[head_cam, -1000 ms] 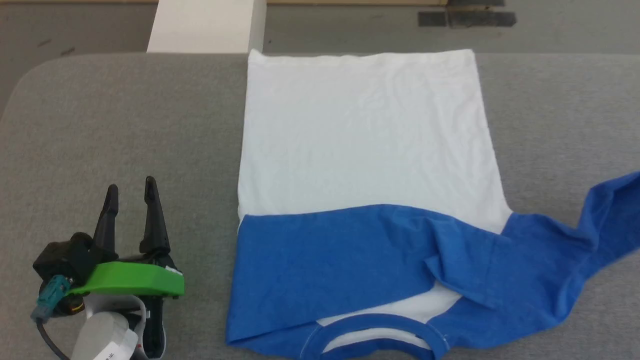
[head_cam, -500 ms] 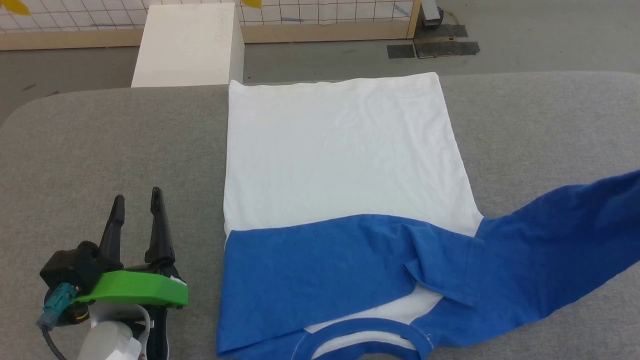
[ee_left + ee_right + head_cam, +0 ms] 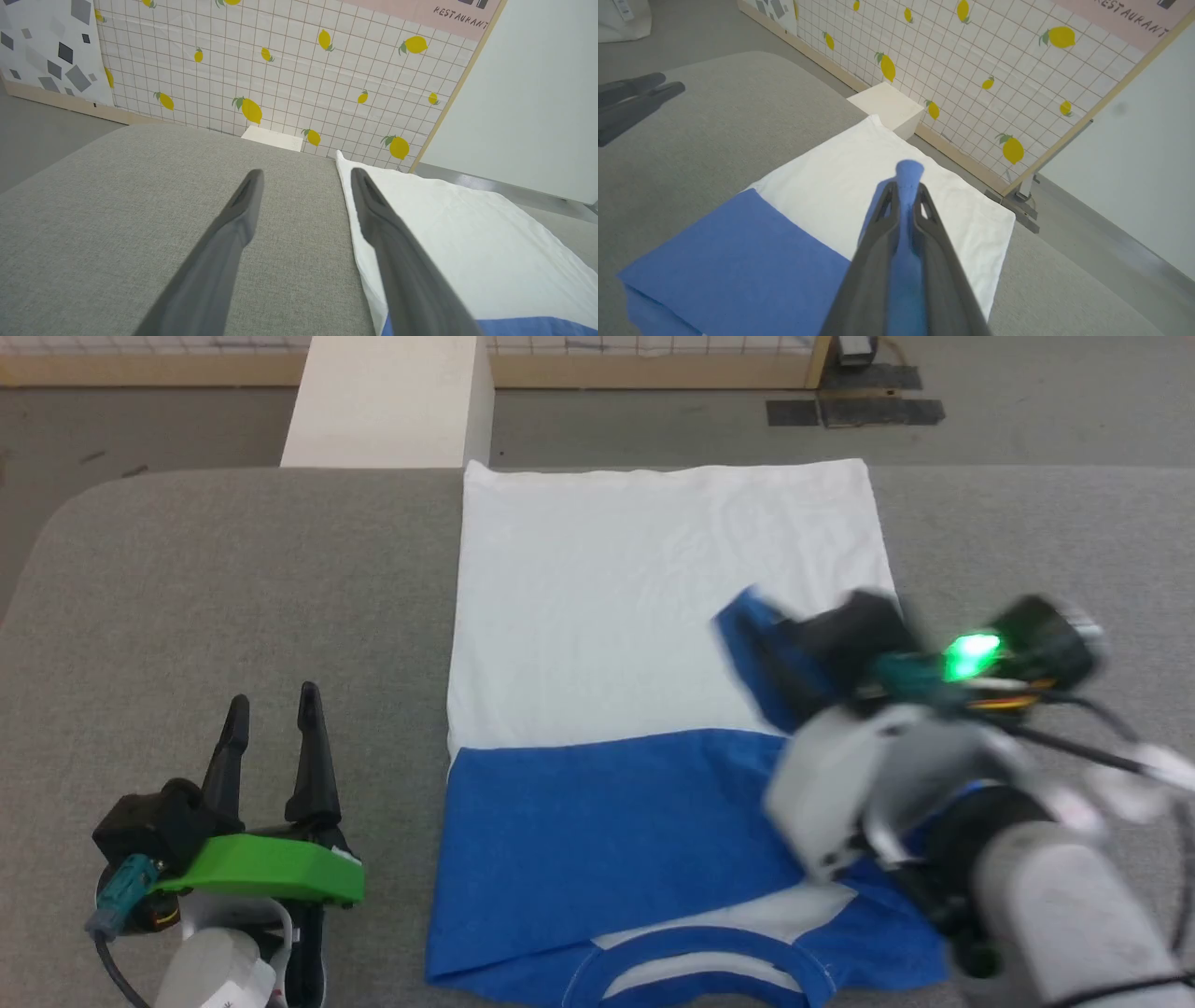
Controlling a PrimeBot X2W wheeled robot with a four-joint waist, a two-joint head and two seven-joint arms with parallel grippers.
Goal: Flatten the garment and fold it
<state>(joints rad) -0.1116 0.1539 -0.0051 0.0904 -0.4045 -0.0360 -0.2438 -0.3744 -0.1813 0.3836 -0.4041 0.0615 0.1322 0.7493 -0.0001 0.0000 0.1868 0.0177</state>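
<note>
My left gripper grips the garment (image 3: 653, 616) by its white hem corner (image 3: 477, 475) next, to fold the white lower part over the blue upper part.
The garment (image 3: 653, 616) lies flat on the grey table, white lower part far from me, blue upper part and collar (image 3: 700, 966) near. My right gripper (image 3: 780, 653), blurred, hovers over the garment's right side, shut on its blue sleeve (image 3: 742, 625), which it holds lifted above the white part. In the right wrist view the sleeve (image 3: 909, 170) sticks out between the shut right gripper (image 3: 906, 189). My left gripper (image 3: 271, 700) rests open and holds nothing, left of the garment; in the left wrist view, the left gripper (image 3: 306, 175) points along the garment's left edge (image 3: 444, 224).
A white rectangular box (image 3: 383, 401) stands on the floor just beyond the table's far edge. The grey table (image 3: 233, 569) has bare cloth to the left of the garment and a rounded far-left corner. A lemon-patterned panel (image 3: 280, 70) stands behind.
The camera has shifted a little. My right arm has come in from the right, carrying the blue sleeve leftward and up over the garment's body. The left gripper has stayed put.
</note>
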